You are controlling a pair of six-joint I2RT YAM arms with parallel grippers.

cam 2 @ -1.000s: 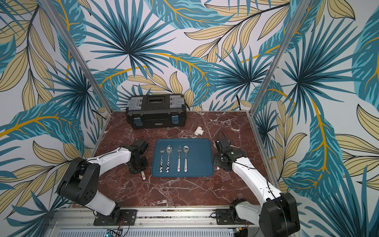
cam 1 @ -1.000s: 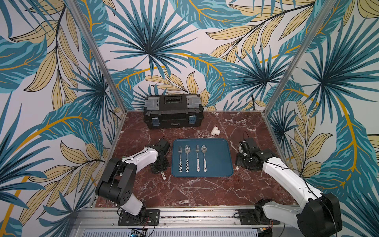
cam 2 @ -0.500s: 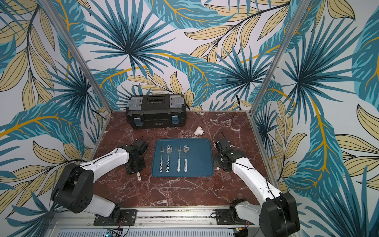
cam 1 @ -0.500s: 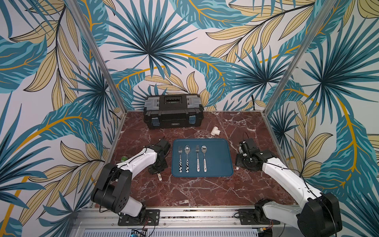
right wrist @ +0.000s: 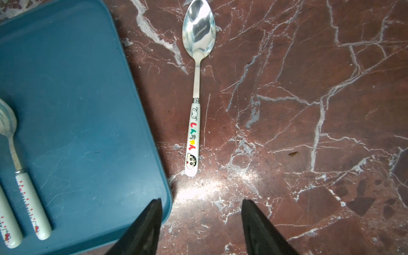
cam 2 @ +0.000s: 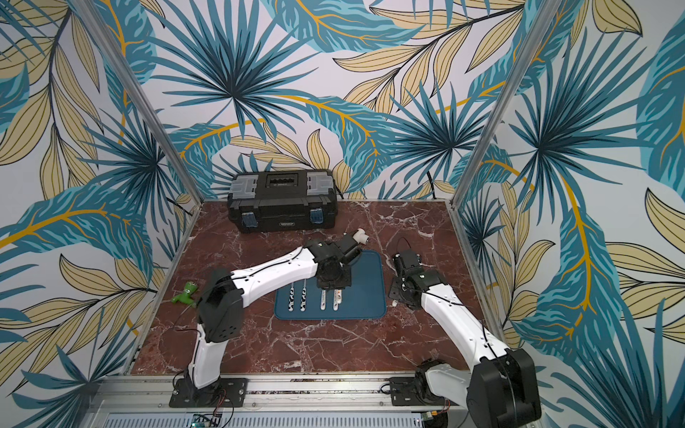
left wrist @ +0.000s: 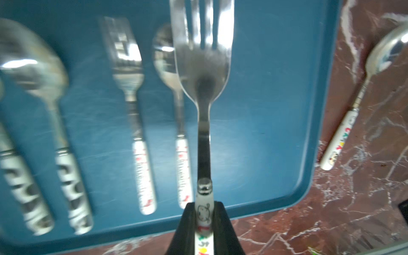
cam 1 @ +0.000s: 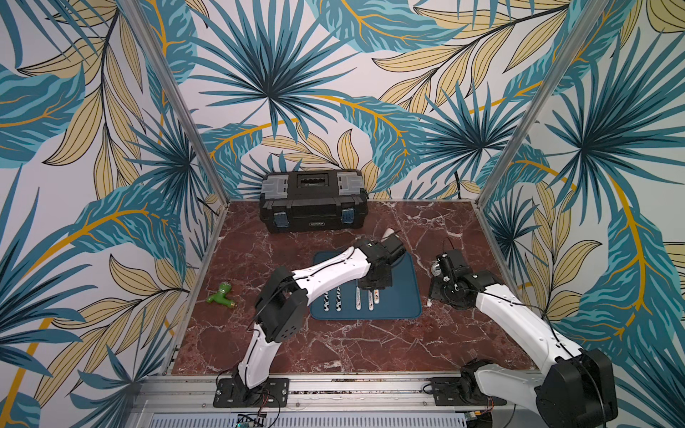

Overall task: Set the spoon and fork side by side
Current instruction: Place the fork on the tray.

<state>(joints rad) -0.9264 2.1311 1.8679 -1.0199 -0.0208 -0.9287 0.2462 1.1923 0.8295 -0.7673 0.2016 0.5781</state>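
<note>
The fork's head (left wrist: 204, 68) is still above the tray, beside the red-dotted spoon's bowl. I should move the fork down onto open tray (left wrist: 265, 110) first, and only then let go of it with my left gripper.
A fork (left wrist: 204, 66) with a white cartoon-printed handle is clamped between my left gripper (left wrist: 204, 205) jaws, which are shut on that handle. It hangs over the right part of the blue tray (left wrist: 265, 110), tines pointing away from the wrist. In both top views this gripper (cam 1: 373, 286) is low above the tray (cam 1: 407, 296). The matching spoon (right wrist: 195, 123) lies flat on the marble just right of the tray (right wrist: 77, 88), at a slant to its edge, with the handle end nearer the tray. My right gripper (right wrist: 201, 203) hovers open behind the spoon's handle end, holding nothing.
Two fork-and-spoon pairs lie in a row on the tray's left part: black-patterned handles (left wrist: 72, 187) and red-dotted handles (left wrist: 144, 176). A black toolbox (cam 1: 313, 202) stands at the back, a white pipe fitting (cam 2: 360, 235) behind the tray, a green toy (cam 1: 221, 294) at the left.
My left arm has swung from the table left of the tray to over the tray's right part, carrying the fork. The green toy now shows. The right arm has hardly moved.
</note>
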